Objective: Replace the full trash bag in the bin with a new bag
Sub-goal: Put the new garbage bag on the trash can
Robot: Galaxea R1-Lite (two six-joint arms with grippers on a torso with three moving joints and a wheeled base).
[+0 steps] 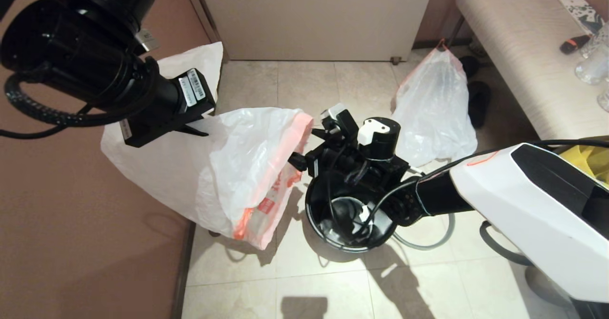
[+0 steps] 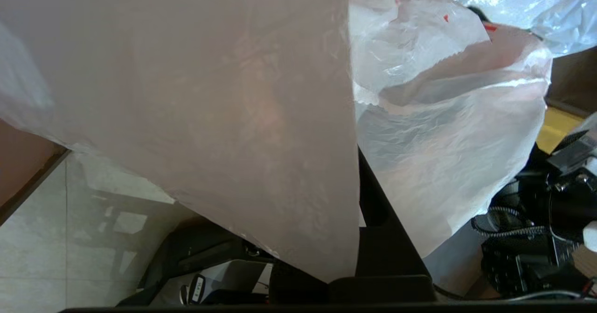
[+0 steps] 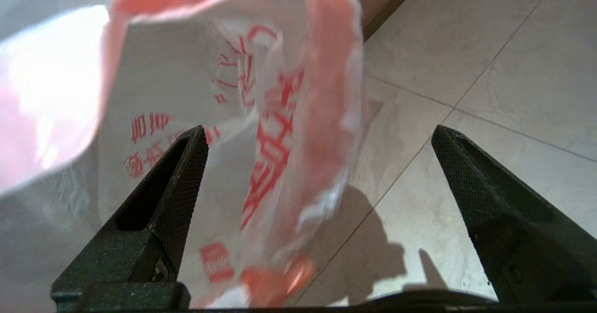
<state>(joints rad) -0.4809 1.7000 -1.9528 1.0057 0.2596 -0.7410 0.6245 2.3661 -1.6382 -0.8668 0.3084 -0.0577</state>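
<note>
The right gripper grabs the new bag's orange-red hem (image 1: 300,126) next, where an edge stands out, since the new bag's film (image 1: 228,156) hangs limp and slack.
The new bag (image 1: 228,167), limp white film with an orange-red hem and red lettering, hangs in the air left of the bin (image 1: 314,214). My left gripper (image 1: 192,130) is shut on the bag's far end; in the left wrist view the film (image 2: 233,117) covers one finger and runs along the other (image 2: 387,238). My right gripper (image 1: 297,159) stands open above the bin's left rim. In the right wrist view the hem (image 3: 280,140) hangs between the wide-apart fingers (image 3: 186,173). The full trash bag (image 1: 435,114) stands on the floor behind the bin.
A thin grey ring (image 1: 423,246) lies on the tiles just right of the bin. A padded bench (image 1: 523,48) with glassware runs along the right. A yellow fabric bag (image 1: 587,159) shows behind my right arm. A brown wall (image 1: 71,238) closes the left side.
</note>
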